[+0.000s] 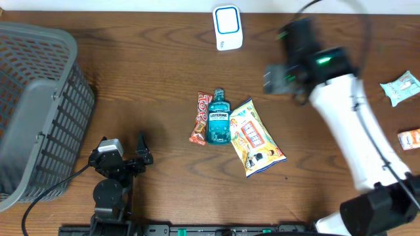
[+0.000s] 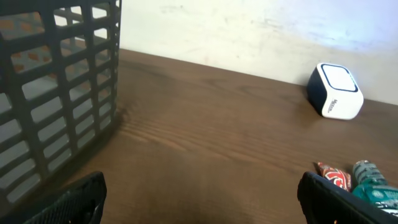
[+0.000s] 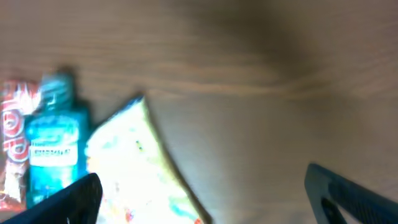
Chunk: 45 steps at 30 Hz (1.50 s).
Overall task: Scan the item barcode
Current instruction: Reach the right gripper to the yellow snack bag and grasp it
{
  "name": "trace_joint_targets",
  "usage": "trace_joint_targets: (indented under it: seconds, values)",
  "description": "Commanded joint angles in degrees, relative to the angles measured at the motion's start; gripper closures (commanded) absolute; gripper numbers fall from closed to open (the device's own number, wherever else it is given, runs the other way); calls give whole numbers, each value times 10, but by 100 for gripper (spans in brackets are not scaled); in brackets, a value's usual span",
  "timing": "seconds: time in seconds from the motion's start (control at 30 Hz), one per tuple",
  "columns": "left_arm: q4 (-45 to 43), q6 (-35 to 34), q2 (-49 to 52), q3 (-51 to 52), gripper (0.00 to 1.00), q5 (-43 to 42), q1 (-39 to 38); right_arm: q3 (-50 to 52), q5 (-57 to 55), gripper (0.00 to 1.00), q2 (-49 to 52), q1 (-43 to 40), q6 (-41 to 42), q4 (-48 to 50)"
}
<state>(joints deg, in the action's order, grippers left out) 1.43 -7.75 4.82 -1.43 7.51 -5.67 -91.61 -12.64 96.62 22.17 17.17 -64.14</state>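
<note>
The robot's right gripper will next grab the yellow snack bag [image 1: 257, 137] across its printed front, which faces up as the bag lies flat on the table.
The white and blue barcode scanner [image 1: 228, 26] stands at the table's far edge and shows at the right of the left wrist view [image 2: 336, 90]. Three items lie together mid-table: a red candy bar [image 1: 200, 118], a blue Listerine bottle [image 1: 218, 119] and a yellow snack bag [image 1: 257, 137]. My right gripper [image 1: 278, 76] hovers open above the table, to the right of the items, holding nothing [image 3: 202, 199]; bottle [image 3: 53, 146] and bag [image 3: 140, 174] appear blurred at its left. My left gripper [image 1: 143, 149] rests open and empty near the front left [image 2: 199, 202].
A large grey mesh basket [image 1: 33, 105] fills the left side and stands close to my left arm [image 2: 56, 93]. At the right edge lie a pale green packet [image 1: 400, 87] and a small orange box [image 1: 410, 139].
</note>
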Motion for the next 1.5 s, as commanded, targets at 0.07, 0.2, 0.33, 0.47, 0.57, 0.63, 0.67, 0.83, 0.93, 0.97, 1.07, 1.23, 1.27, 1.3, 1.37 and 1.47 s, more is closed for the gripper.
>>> trace_joint_targets:
  seconds: [0.07,0.2,0.33,0.47,0.57,0.63,0.67,0.83,0.93,0.97,1.07,1.23,1.27,1.3,1.37,1.47]
  values:
    - [20,-5,0,12,2,11,3,99,-20,1,-4,91,-14,42]
    - [20,-5,0,12,2,11,2,157,-20,1,-4,130,-44,60]
    - [20,-5,0,12,2,11,2,221,-18,1,-4,147,-128,120]
    - [20,-5,0,12,2,11,2,286,24,1,-3,157,-186,182]
    - [20,-5,0,12,2,11,2,321,71,1,-3,162,-238,225]
    - [20,-5,0,12,2,11,2,331,72,1,-3,164,-246,237]
    - [20,-5,0,12,2,11,2,334,70,1,-3,165,-246,241]
    - [20,-5,0,12,2,11,2,335,70,1,0,169,-245,255]
    - [20,-5,0,12,2,11,2,335,69,1,14,170,-245,263]
    - [20,-5,0,12,2,11,2,335,66,1,22,172,-245,262]
    - [20,-5,0,12,2,11,2,335,27,1,52,181,-227,263]
    - [20,-5,0,12,2,11,2,335,-52,3,125,204,-186,260]
    - [20,-5,0,12,2,11,3,335,-60,6,141,210,-182,255]
    - [20,-5,0,12,2,11,2,335,-61,9,156,215,-183,250]
    - [20,-5,0,12,2,11,2,334,-59,35,180,224,-178,238]
    - [20,-5,0,12,2,11,2,334,-38,95,197,229,-136,219]
